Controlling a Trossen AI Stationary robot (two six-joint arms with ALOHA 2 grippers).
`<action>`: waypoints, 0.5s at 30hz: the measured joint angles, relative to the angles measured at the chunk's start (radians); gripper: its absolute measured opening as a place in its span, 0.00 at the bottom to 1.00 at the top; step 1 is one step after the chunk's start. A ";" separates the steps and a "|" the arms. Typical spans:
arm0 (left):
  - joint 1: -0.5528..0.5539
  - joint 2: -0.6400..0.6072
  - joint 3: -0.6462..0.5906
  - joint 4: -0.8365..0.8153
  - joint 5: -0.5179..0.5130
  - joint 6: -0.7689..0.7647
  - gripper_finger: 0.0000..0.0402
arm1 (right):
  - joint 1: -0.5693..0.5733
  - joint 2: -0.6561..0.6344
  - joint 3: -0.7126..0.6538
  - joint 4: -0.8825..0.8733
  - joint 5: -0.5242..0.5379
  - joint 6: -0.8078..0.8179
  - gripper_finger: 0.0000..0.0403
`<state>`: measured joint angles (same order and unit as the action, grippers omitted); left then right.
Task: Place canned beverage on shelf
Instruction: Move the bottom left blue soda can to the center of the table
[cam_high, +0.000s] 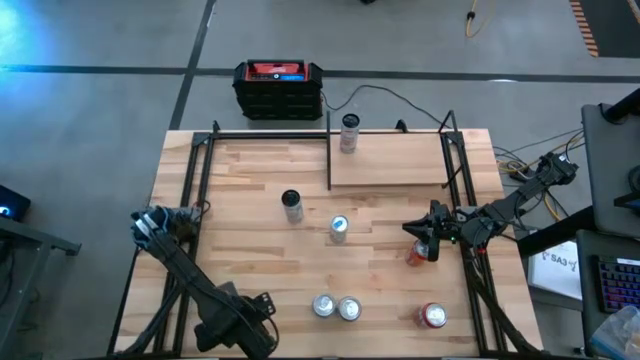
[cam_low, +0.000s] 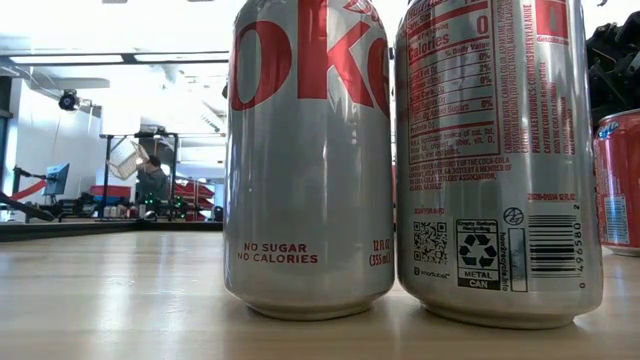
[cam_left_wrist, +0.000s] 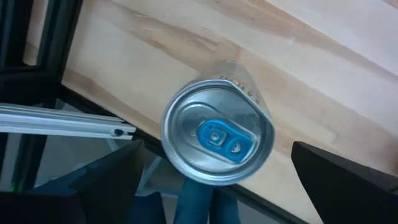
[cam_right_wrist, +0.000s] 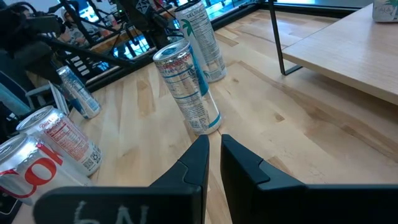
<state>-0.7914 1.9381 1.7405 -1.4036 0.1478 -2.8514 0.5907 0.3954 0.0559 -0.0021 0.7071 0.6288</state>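
Observation:
The silver can needs to go to the center of the table. My left gripper will next grab the can's side just below the can's top rim.
A slim silver can with a blue tab (cam_left_wrist: 217, 137) stands upright near the table's near edge, left of the middle. My left gripper (cam_left_wrist: 214, 155) hangs straight above it, open, with a finger out to each side of the can's top and clear of it. In the high view the left gripper (cam_high: 240, 325) hides this can. The shelf (cam_high: 400, 165) is a light wood board with black rods at the table's far right. One can (cam_high: 348, 132) stands on its far left corner. My right gripper (cam_right_wrist: 213, 140) waits shut at the table's right (cam_high: 412, 230).
A dark-topped can (cam_high: 291, 205) and a silver can (cam_high: 338, 228) stand mid-table. Two Diet Coke cans (cam_high: 336, 307) stand near the near edge, a red can (cam_high: 433, 315) to their right. A reddish thing (cam_high: 415, 255) lies by my right gripper. Black frame rods (cam_high: 200, 170) edge the table.

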 joint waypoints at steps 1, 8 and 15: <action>0.000 0.003 0.000 0.000 -0.004 -0.007 0.95 | 0.000 0.000 0.000 0.000 0.000 0.000 0.07; -0.005 0.021 0.000 -0.034 -0.029 -0.084 0.81 | 0.000 0.000 0.000 0.000 0.000 0.000 0.07; -0.005 0.052 0.000 -0.032 -0.078 -0.091 0.59 | 0.000 0.000 0.000 0.000 0.000 0.000 0.07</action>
<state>-0.7963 1.9900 1.7406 -1.4360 0.0698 -2.9425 0.5907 0.3954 0.0559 -0.0021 0.7071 0.6285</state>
